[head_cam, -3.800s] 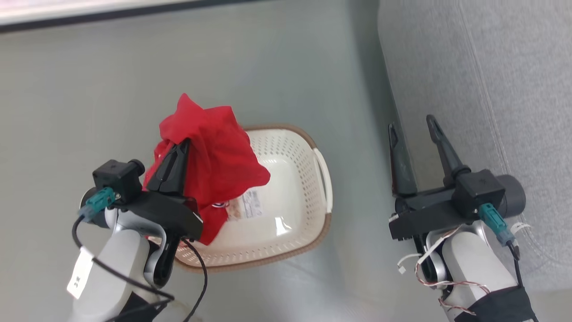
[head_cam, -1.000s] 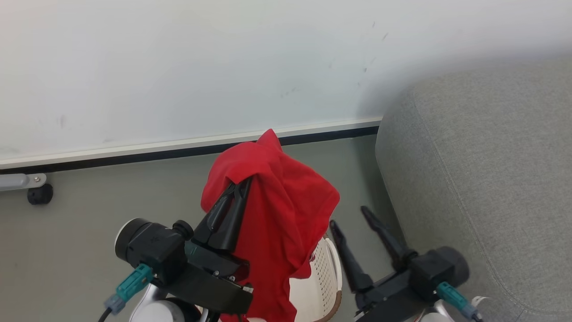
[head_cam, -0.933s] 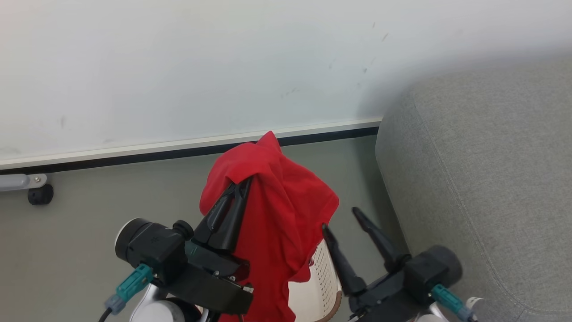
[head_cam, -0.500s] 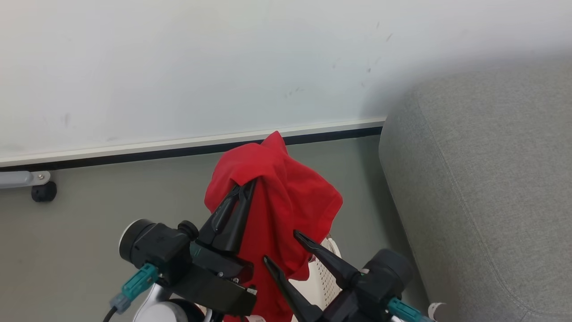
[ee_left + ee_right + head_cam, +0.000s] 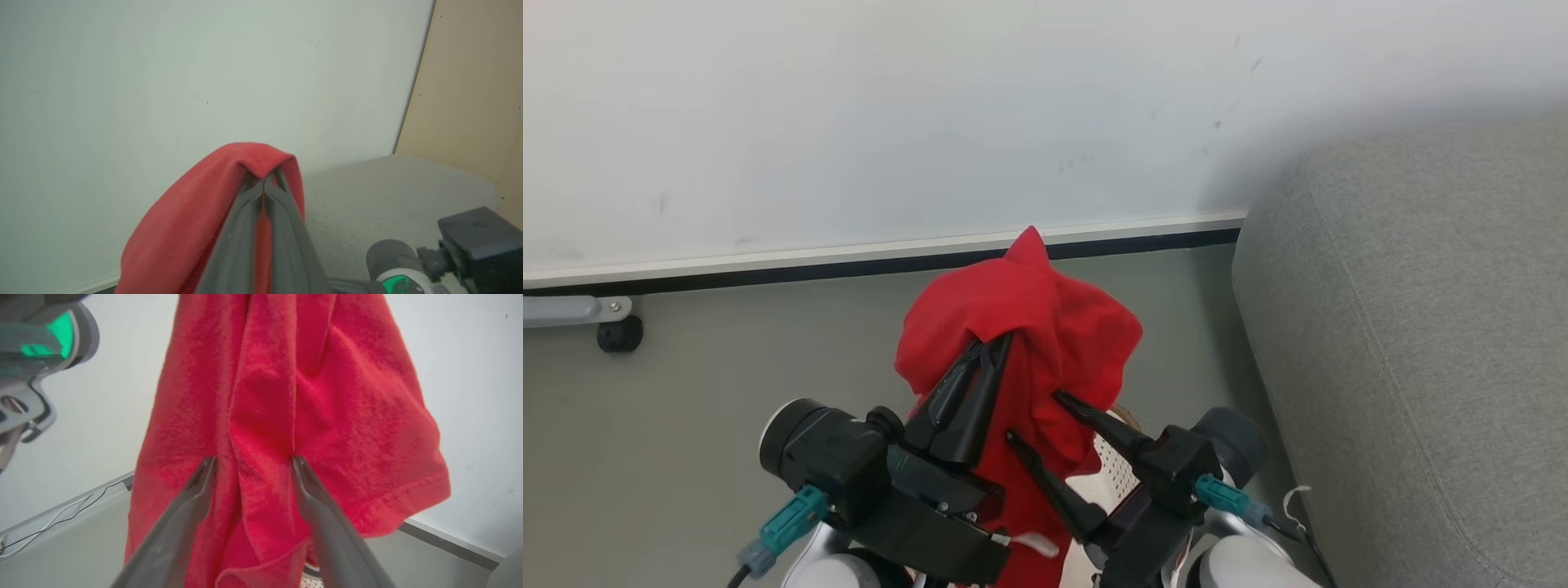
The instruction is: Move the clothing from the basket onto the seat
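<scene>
My right gripper grabs the clothing by its hanging fold (image 5: 1042, 421) next, to move it from the basket onto the seat (image 5: 1405, 327).
The clothing (image 5: 1045, 327) is a bright red garment that hangs draped over my left gripper (image 5: 1005, 336), which is shut on its top fold and holds it high above the floor. In the left wrist view the clothing (image 5: 192, 212) folds over the closed left gripper (image 5: 264, 179). My right gripper (image 5: 1034, 416) is open, its tips pressed into the hanging cloth from the right. In the right wrist view a fold of the clothing (image 5: 286, 396) lies between the spread tips of the right gripper (image 5: 253, 459). A bit of the basket (image 5: 1115, 474) peeks out below. The grey seat (image 5: 1405, 327) stands at the right.
A white wall (image 5: 931, 122) with a dark baseboard runs across the back, above grey floor (image 5: 727, 351). A metal bracket with a black wheel (image 5: 619, 333) sits at the far left. A beige panel (image 5: 470, 102) rises behind the seat (image 5: 388, 192).
My right gripper has swung left from beside the seat to the hanging clothing, still open. The left gripper keeps the clothing raised. The head camera has tilted up from the basket.
</scene>
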`<state>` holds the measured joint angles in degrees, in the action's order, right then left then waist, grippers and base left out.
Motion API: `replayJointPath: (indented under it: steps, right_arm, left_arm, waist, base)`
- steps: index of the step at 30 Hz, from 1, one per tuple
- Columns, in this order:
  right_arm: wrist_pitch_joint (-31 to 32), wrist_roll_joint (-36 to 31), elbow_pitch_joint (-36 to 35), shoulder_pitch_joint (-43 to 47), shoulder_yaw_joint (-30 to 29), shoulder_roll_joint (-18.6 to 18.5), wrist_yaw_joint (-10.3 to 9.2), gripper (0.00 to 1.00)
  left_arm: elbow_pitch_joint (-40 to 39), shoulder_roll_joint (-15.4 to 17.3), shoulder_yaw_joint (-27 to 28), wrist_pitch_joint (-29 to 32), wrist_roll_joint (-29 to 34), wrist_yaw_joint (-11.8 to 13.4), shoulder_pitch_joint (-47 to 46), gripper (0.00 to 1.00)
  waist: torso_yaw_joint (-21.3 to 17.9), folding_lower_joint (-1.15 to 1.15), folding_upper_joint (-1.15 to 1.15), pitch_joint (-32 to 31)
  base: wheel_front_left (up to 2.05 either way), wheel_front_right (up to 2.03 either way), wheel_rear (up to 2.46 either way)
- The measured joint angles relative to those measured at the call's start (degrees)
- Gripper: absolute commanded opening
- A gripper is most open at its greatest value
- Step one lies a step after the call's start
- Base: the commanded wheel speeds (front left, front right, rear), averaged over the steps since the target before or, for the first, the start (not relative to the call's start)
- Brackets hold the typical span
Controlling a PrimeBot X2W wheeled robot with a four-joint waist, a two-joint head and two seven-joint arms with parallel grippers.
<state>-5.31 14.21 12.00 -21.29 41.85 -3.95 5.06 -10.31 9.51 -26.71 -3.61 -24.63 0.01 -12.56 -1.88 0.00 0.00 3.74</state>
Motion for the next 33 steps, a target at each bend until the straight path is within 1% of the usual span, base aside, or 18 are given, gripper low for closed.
replayJointPath:
  steps: [1,2,5,9,15,16,17,18,19,29,33]
  right_arm:
    - [0.24,0.05,0.88,-0.58,0.13,0.00,0.00,0.37]
    - [0.24,0.31,1.53,-1.06,0.23,0.01,0.00,0.00]
    - [0.64,0.94,3.34,-2.54,0.79,0.01,0.00,0.00]
    - [0.59,2.44,4.00,-3.51,2.37,0.05,-0.07,0.00]
    - [-0.94,5.11,5.10,-5.34,3.34,0.05,-1.20,0.00]
    - [-1.21,5.30,5.14,-5.63,3.34,0.07,-1.51,0.00]
    - [-1.40,5.49,5.27,-5.91,3.31,0.07,-1.62,0.00]
    - [-1.76,5.76,5.44,-6.24,3.23,0.07,-1.72,0.00]
    - [-1.91,6.16,5.53,-6.49,3.02,0.07,-1.98,0.00]
    - [-4.44,7.48,6.95,-8.95,-0.45,0.11,-3.33,0.00]
    - [-5.44,7.57,7.66,-9.28,-2.55,0.08,-4.20,0.00]
  left_arm:
    - [-0.13,-0.03,-0.07,0.00,0.00,0.00,-0.01,0.00]
    - [-0.24,-0.08,-0.11,0.00,0.00,-0.01,-0.01,0.00]
    - [-0.52,-0.09,-0.21,0.07,0.00,-0.02,-0.02,0.00]
    - [-0.67,-0.10,-0.35,0.24,0.00,-0.09,-0.04,0.00]
    - [-0.92,0.14,-0.36,0.49,0.00,-0.29,-0.08,0.00]
    - [-0.94,0.22,-0.34,0.49,0.00,-0.27,-0.08,0.30]
    - [-0.97,0.30,-0.33,0.49,0.00,-0.27,-0.08,0.62]
    - [-0.97,0.40,-0.32,0.51,0.01,-0.27,-0.08,0.88]
    - [-0.97,0.44,-0.30,0.53,0.01,-0.26,-0.08,1.00]
    - [-1.04,1.47,-0.47,1.18,0.20,-0.25,0.18,1.00]
    - [-0.96,2.11,-1.74,1.57,0.92,-0.49,0.34,1.00]
  waist:
    - [0.08,0.00,0.00,0.05]
    - [0.16,0.00,0.00,0.09]
    - [0.39,0.00,0.00,0.24]
    - [0.71,0.00,0.00,0.43]
    - [0.96,0.00,0.00,0.77]
    - [0.96,0.00,0.00,0.82]
    - [0.95,0.00,0.00,0.86]
    - [0.93,0.00,0.00,0.89]
    - [0.91,0.00,0.00,0.93]
    - [0.58,0.00,0.00,1.33]
    - [0.43,0.00,0.00,1.52]
  base:
    - [0.00,0.00,0.00]
    - [0.00,0.00,0.00]
    - [0.00,0.00,0.00]
    - [0.00,0.00,0.00]
    - [0.00,0.00,0.00]
    - [0.00,0.00,0.00]
    - [0.00,0.00,0.00]
    - [0.00,0.00,0.00]
    - [0.00,0.00,0.00]
    - [0.00,0.00,0.00]
    - [0.00,0.00,0.00]
